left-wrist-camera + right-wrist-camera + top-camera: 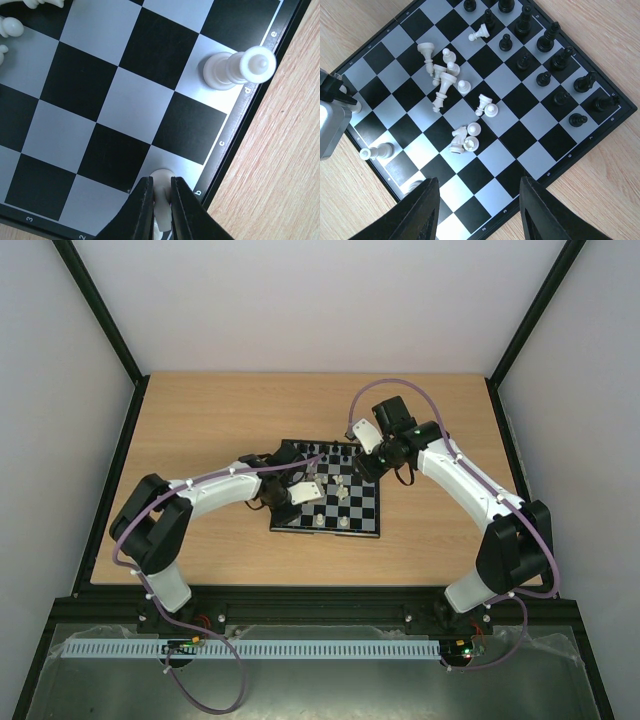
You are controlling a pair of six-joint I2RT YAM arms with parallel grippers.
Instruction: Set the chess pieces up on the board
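Observation:
The cream-white piece's base sits flat on the pale square by the letter b and the piece would stand, so my left gripper opens now.
The board [362, 512] lies mid-table. My left gripper [161, 196] is shut on a cream-white piece [162, 181] whose base rests on the pale square by the letter b at the board's edge. It shows in the top view [303, 492] at the board's left side. Another white piece [222, 70] stands two squares along by the letter d. My right gripper [482, 210] is open and empty, held above the board [522, 97]; it shows in the top view [366, 462]. Several white pieces [445, 82] lie scattered mid-board. Black pieces [555, 55] stand in two rows along the far edge.
The left arm's gripper body [331, 120] shows at the left of the right wrist view, over the board's corner. A white piece [377, 150] stands at the near edge. Bare wood tabletop [200, 430] surrounds the board; black frame posts stand at the table's sides.

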